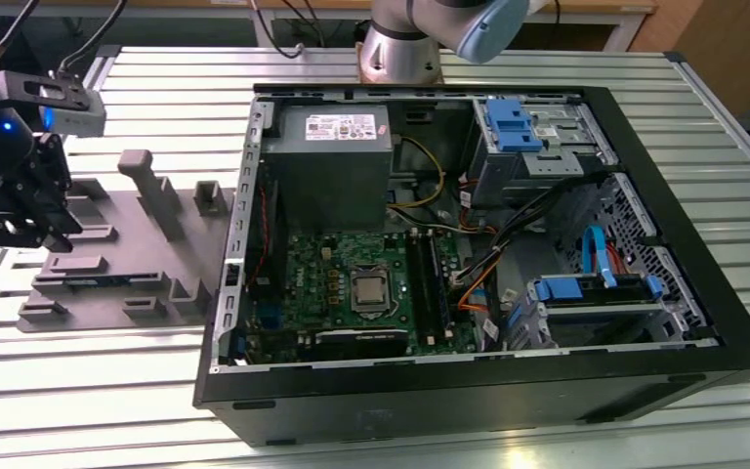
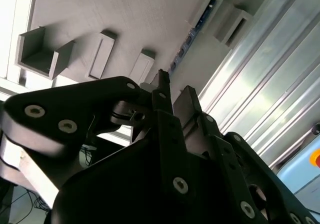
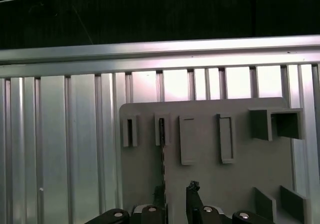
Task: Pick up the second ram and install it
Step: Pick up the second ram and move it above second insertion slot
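Note:
I should next grip the bare middle part between the ends of the ram with my gripper to pick up the ram, because the holder's slots wrap those ends.
The second ram is a thin dark stick standing on edge in a slot of the gray holder. It also appears as a bluish strip in the second wrist view and the exterior view. My gripper hangs just above the holder, open, with nothing between its fingers. One fingertip lines up with the stick's near end, the other stands beside it. In the exterior view my gripper is at the far left, over the holder.
An open computer case lies to the exterior view's right of the holder. Its green motherboard carries long black slots. Ribbed metal tabletop surrounds both. The arm's base stands behind the case.

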Tool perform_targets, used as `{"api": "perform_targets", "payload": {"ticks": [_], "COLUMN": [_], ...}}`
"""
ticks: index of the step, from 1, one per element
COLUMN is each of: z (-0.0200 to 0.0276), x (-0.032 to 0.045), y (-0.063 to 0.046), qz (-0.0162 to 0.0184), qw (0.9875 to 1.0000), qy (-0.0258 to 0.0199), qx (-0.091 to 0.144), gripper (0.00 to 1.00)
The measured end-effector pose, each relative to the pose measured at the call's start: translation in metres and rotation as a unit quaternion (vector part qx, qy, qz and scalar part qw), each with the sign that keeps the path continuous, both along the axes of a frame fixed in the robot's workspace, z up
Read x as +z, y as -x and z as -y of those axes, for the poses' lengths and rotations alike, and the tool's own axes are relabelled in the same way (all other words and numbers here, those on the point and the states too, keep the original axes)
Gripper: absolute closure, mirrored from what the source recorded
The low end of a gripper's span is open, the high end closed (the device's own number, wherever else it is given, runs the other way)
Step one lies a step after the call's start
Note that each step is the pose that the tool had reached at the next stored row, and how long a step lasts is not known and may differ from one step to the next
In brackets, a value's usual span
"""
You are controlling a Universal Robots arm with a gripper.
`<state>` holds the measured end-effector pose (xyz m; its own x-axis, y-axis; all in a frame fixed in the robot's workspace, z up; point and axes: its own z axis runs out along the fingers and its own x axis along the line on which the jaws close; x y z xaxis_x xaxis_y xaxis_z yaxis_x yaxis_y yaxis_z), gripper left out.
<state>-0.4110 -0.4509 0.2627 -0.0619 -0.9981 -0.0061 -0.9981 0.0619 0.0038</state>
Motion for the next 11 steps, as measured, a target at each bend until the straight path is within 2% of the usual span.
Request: {"api": "perform_targets", "payload": {"ticks": [11], "z": [0.0039], "x": [-0.015], "y": [0.0], "qz": [-0.0001], "qw": [1.0], "qy": [0.0], "qx": [0.0], "gripper": [0.69]}}
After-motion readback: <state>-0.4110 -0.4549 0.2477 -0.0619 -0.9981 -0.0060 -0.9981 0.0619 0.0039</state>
